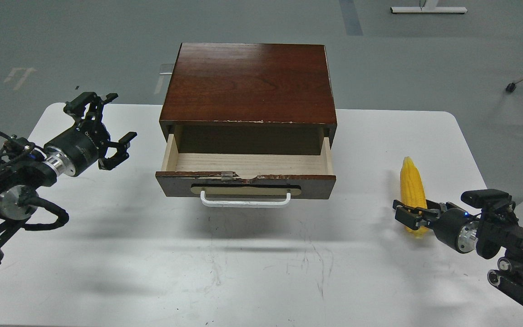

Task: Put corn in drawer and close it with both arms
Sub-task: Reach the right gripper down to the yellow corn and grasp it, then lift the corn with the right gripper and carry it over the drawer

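Observation:
My right gripper is to grab the corn by its thick stem end next. Then it can drop the corn into the open drawer.
The yellow corn lies on the white table at the right, its tapered tip pointing away from me. My right gripper is low over the cob's thick near end, closing on it, with a finger on either side; the cob still rests on the table. The dark brown drawer is pulled out of the cabinet. Its pale wood interior is empty and its white bar handle faces me. My left gripper is open and empty, held above the table left of the drawer.
The cabinet stands at the table's back middle. Bare table surface lies in front of the drawer and between drawer and corn. The table's right edge is close behind the right arm. Grey floor lies beyond.

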